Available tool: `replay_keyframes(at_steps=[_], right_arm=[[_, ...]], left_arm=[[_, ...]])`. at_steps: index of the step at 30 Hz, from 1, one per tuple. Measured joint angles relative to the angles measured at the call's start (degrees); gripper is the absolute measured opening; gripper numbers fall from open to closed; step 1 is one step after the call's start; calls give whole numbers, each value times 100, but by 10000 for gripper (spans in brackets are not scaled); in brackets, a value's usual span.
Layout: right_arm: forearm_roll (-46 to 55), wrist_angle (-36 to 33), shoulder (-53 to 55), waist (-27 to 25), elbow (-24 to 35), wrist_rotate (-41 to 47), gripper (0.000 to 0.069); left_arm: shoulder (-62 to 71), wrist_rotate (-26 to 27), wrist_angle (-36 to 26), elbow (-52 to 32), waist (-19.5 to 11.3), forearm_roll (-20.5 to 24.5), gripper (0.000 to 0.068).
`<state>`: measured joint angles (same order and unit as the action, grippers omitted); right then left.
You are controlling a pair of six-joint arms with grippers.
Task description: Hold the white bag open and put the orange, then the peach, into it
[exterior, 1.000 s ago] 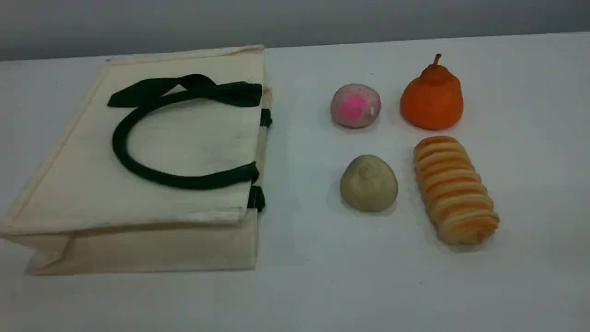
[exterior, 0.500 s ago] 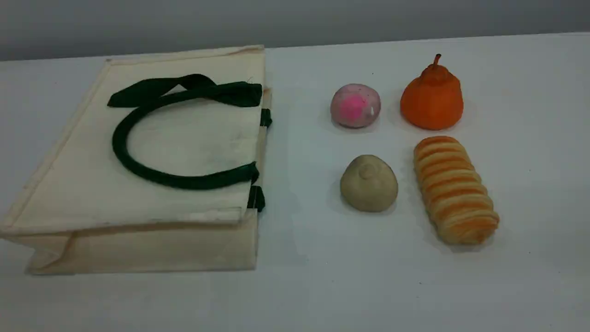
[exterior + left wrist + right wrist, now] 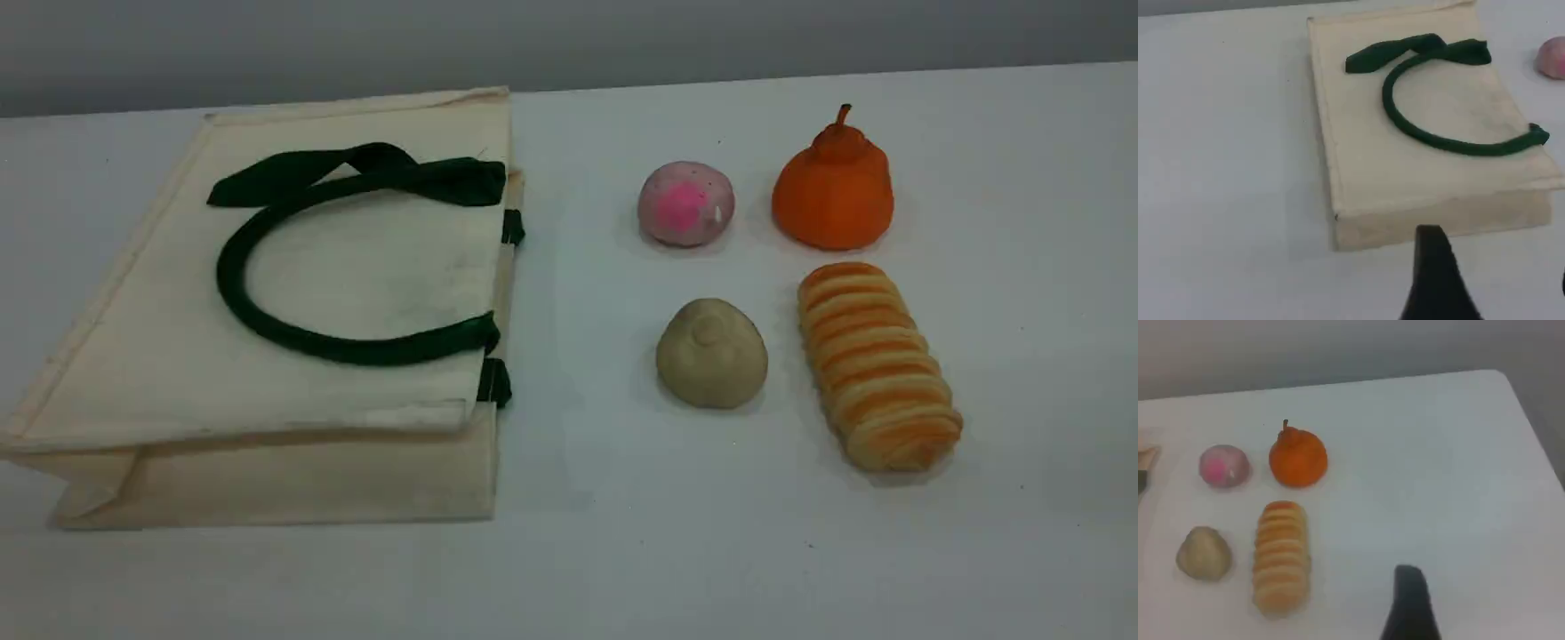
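Observation:
My left gripper grips the bag by its green handle [image 3: 233, 293] next, since the bag's cloth [image 3: 368, 261] lies flat and slack with only that handle looped on top.
The white bag [image 3: 267, 356] lies flat on its side at the table's left, mouth edge facing right, with its dark green handle [image 3: 233, 293] looped on top. The orange [image 3: 834, 191] stands upright at the far right, and the peach [image 3: 685, 204] sits just left of it. Neither arm shows in the scene view. In the left wrist view, my left gripper [image 3: 1498, 270] hovers open above the bag's [image 3: 1418, 173] near edge, touching nothing. My right gripper [image 3: 1488, 600] hangs open over bare table, to the right of and nearer than the orange [image 3: 1298, 458] and peach [image 3: 1223, 465].
A beige bun-like lump [image 3: 711, 354] sits in front of the peach. A striped orange-and-cream bread roll [image 3: 876, 364] lies in front of the orange. The table's right edge [image 3: 1538, 433] shows in the right wrist view.

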<state>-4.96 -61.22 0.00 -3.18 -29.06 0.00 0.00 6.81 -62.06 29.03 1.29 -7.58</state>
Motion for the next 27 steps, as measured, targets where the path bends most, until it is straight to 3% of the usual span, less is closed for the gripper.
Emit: replay_keyframes(at_steps=[16, 19, 27], right_arm=[[-133, 63, 4, 38, 5, -142, 474], [-317, 113, 295, 38, -67, -381, 474], [-1145, 1292, 2001, 38, -316, -1091, 474]], left_arm=[[121, -27, 214, 156, 0, -5, 400], [524, -238, 258, 298, 0, 45, 400], [2440, -681, 863, 741, 0, 12, 400]])
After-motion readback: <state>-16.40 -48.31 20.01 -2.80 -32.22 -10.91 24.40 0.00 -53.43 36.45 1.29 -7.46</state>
